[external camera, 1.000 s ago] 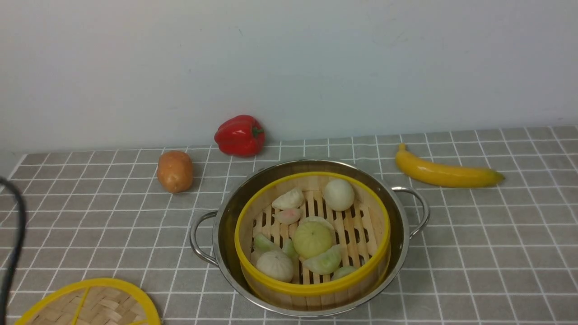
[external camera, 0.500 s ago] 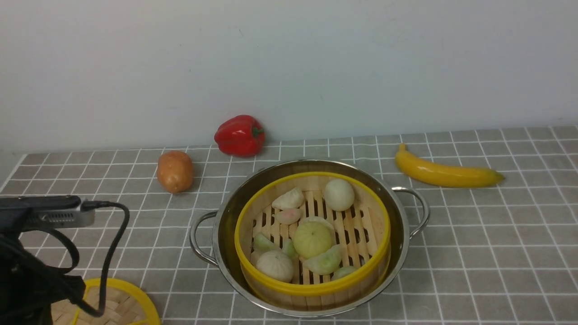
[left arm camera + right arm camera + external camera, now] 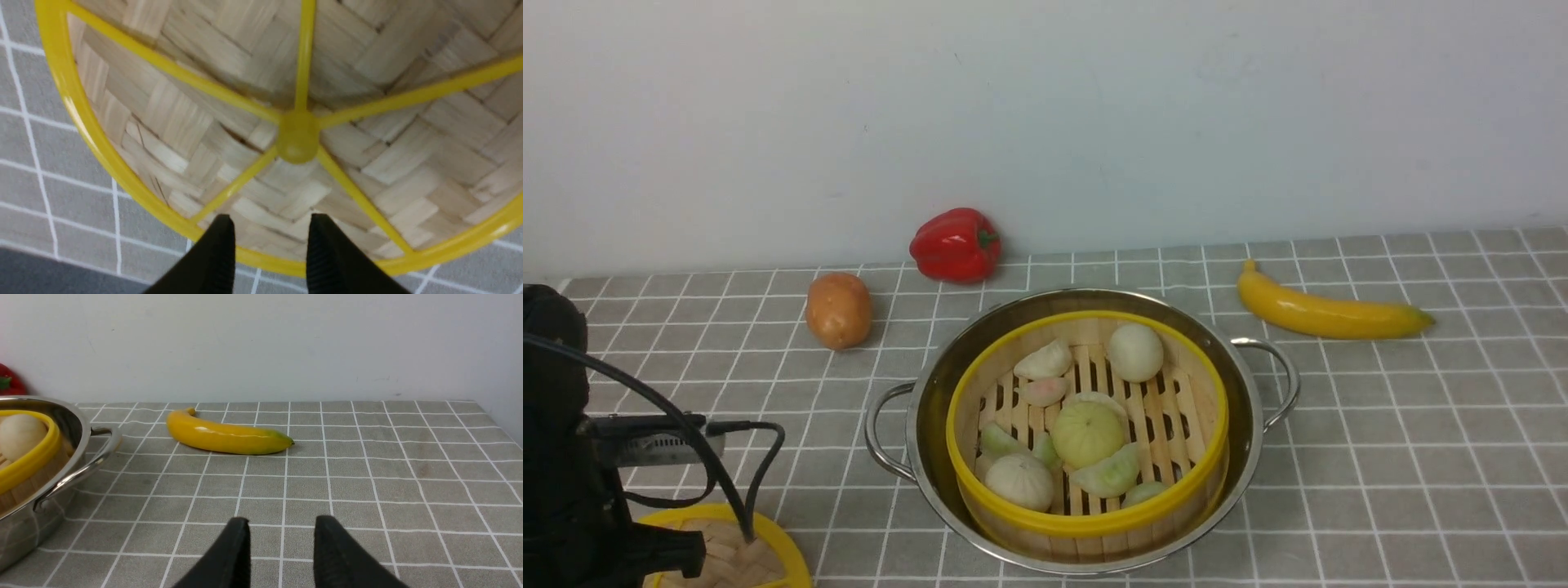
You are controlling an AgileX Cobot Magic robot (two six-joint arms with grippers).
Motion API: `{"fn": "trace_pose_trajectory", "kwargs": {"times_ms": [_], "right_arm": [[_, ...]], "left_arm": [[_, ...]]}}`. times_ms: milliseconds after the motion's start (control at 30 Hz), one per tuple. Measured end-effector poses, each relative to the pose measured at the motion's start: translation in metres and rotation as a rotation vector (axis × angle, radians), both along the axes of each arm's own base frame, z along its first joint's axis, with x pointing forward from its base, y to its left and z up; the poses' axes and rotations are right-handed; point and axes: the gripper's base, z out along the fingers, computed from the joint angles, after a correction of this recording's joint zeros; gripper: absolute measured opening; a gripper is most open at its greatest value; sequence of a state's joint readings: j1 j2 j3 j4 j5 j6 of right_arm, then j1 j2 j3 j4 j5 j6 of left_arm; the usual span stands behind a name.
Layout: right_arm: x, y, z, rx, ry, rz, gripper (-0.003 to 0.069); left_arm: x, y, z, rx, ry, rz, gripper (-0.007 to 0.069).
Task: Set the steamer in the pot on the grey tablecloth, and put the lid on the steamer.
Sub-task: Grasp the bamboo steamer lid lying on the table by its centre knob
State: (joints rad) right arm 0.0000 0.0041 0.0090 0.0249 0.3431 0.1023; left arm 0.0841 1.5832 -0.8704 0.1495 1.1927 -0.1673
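Observation:
The woven lid is far wider than the left gripper's open fingers, so the left gripper needs to grab the lid next by its narrow yellow centre knob [image 3: 298,137].
The steamer [image 3: 1086,523], a bamboo basket with yellow rims and several buns and dumplings inside, sits in the steel pot [image 3: 939,384] on the grey tablecloth [image 3: 1380,425]. The woven lid [image 3: 776,547] lies flat on the cloth at the front left, partly hidden by my left arm [image 3: 564,474]. In the left wrist view the lid [image 3: 229,122] fills the picture. My left gripper [image 3: 271,222] is open just above it, near its rim and short of its centre knob [image 3: 297,139]. My right gripper [image 3: 282,524] is open and empty above the cloth, right of the pot [image 3: 73,420].
A banana [image 3: 1327,312] lies behind the pot on the right and also shows in the right wrist view [image 3: 224,435]. A potato [image 3: 838,309] and a red pepper [image 3: 956,245] lie at the back left, near the wall. The cloth's front edge is close to the lid.
My left arm has come into the front view from the left and dropped down over the lid, covering more of it. The pot and steamer have not moved.

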Motion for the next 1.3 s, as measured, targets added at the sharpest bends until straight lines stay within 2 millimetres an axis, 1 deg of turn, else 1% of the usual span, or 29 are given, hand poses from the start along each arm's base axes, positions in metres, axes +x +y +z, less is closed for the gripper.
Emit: {"fn": "trace_pose_trajectory", "kwargs": {"times_ms": [200,267,533,833,933,1000,1100,1300], "right_arm": [[0.000,0.000,0.000,0.000,0.000,0.000,0.0242],[0.000,0.000,0.000,0.000,0.000,0.000,0.0242],[0.000,0.000,0.000,0.000,0.000,0.000,0.0242],[0.000,0.000,0.000,0.000,0.000,0.000,0.0242],[0.000,0.000,0.000,0.000,0.000,0.000,0.0242],[0.000,0.000,0.000,0.000,0.000,0.000,0.0242],[0.000,0.000,0.000,0.000,0.000,0.000,0.0242],[0.000,0.000,0.000,0.000,0.000,0.000,0.0242]], "left_arm": [[0.006,0.000,-0.002,-0.006,-0.073,-0.006,0.0243],[0.009,-0.003,-0.003,-0.034,-0.091,-0.018,0.0243],[0.013,-0.003,-0.018,-0.055,-0.038,-0.042,0.0243],[0.016,-0.001,-0.020,-0.032,-0.058,-0.055,0.0242],[0.016,-0.001,-0.020,-0.032,-0.058,-0.055,0.0223],[0.015,-0.001,-0.020,-0.030,-0.052,-0.056,0.0161],[0.014,-0.001,-0.019,-0.031,-0.038,-0.056,0.0113],[0.013,-0.001,-0.019,-0.036,-0.017,-0.073,0.0113]]}}
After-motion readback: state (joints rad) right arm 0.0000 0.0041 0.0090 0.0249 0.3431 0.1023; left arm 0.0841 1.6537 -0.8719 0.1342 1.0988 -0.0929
